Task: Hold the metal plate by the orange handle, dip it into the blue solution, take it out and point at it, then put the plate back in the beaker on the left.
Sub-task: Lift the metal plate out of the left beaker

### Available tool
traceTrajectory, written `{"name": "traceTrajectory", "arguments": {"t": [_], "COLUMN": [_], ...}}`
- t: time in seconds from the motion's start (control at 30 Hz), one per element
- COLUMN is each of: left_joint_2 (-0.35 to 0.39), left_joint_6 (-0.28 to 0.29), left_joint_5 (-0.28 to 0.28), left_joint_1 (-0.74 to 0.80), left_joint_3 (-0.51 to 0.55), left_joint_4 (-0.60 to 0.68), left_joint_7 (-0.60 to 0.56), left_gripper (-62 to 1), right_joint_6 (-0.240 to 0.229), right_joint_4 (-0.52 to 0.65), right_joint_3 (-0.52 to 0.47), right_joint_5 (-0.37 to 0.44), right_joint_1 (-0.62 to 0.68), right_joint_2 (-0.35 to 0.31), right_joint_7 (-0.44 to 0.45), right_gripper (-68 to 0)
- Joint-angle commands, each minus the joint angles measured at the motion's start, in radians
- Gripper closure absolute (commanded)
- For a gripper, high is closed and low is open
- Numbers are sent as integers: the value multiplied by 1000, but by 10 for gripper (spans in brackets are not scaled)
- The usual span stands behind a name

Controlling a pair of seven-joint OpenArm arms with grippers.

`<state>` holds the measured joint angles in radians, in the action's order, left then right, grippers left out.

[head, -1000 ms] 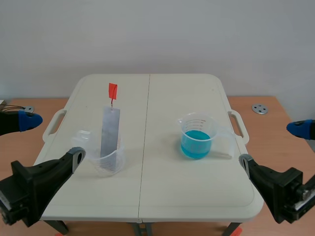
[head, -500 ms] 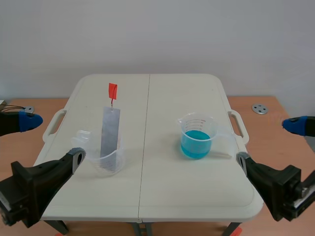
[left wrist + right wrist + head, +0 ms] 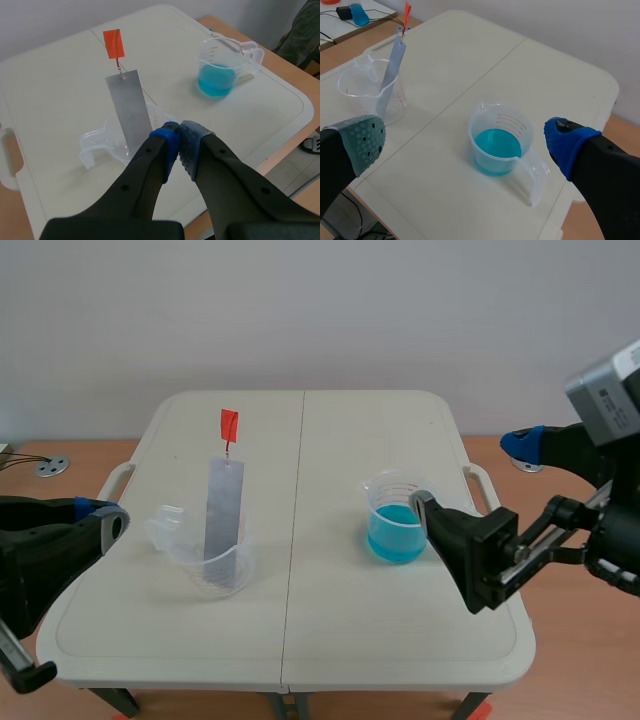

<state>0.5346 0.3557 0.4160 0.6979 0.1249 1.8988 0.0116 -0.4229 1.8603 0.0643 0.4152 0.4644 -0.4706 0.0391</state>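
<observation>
The plate's orange handle (image 3: pixel 229 424) sticks up in the open while its lower end stands inside the clear beaker (image 3: pixel 222 570). My right gripper will pinch the plate by that handle next.
A grey metal plate (image 3: pixel 224 508) with an orange handle (image 3: pixel 229 424) stands tilted in a clear beaker (image 3: pixel 212 562) on the table's left half. A second clear beaker (image 3: pixel 398 520), holding blue solution, stands on the right half. My left gripper (image 3: pixel 103 516) is shut on nothing at the table's left edge. In the left wrist view its tips (image 3: pixel 179 138) meet just short of the plate (image 3: pixel 131 111) and its beaker (image 3: pixel 107 145). My right gripper (image 3: pixel 470 476) hangs open beside the blue beaker. In the right wrist view the blue beaker (image 3: pixel 500 142) lies ahead between the fingers (image 3: pixel 364 138).
The white folding table (image 3: pixel 300 640) has moulded handles at its left (image 3: pixel 112 484) and right (image 3: pixel 484 488) edges and stands on a wooden desk. A small metal disc (image 3: pixel 47 467) lies on the desk at the left. A dark green cloth (image 3: pixel 304 30) shows beyond the table's right.
My left gripper has shut. My right arm has risen and swung inward, bringing its open gripper next to the blue beaker. Plate and beakers have not moved.
</observation>
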Motion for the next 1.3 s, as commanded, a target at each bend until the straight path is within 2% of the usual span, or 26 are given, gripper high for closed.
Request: {"name": "traceTrajectory", "arguments": {"t": [0.0, 0.2, 0.4, 0.6, 0.73, 0.97, 1.27], "left_joint_2": [1, 1, 0, 0, 0, -3, -5], "left_joint_6": [-23, -122, -217, -219, -219, -210, -184], "left_joint_5": [-20, -153, -223, -222, -220, -218, -200], "left_joint_1": [38, 229, 418, 546, 568, 535, 446], "left_joint_3": [1, 1, 1, 1, 1, -3, -58], "left_joint_4": [13, 13, 13, -25, -79, -190, -345], "left_joint_7": [-10, 0, 85, 128, 127, 89, 67], "left_gripper": [-34, -34, -34, -34, -34, -34, -34], "right_joint_6": [2, -13, -16, -42, -50, -50, -50], "right_joint_4": [-14, -100, -224, -376, -494, -652, -766], "right_joint_3": [19, 101, 182, 270, 327, 420, 494], "right_joint_5": [11, 11, 11, 11, 11, 11, 11], "right_joint_1": [-47, -204, -350, -480, -569, -712, -821], "right_joint_2": [10, 71, 134, 200, 248, 327, 426], "right_joint_7": [-1, -61, -72, -78, -77, -76, -55], "right_gripper": [-665, -665, -665, -665, -665, -664, -663]}}
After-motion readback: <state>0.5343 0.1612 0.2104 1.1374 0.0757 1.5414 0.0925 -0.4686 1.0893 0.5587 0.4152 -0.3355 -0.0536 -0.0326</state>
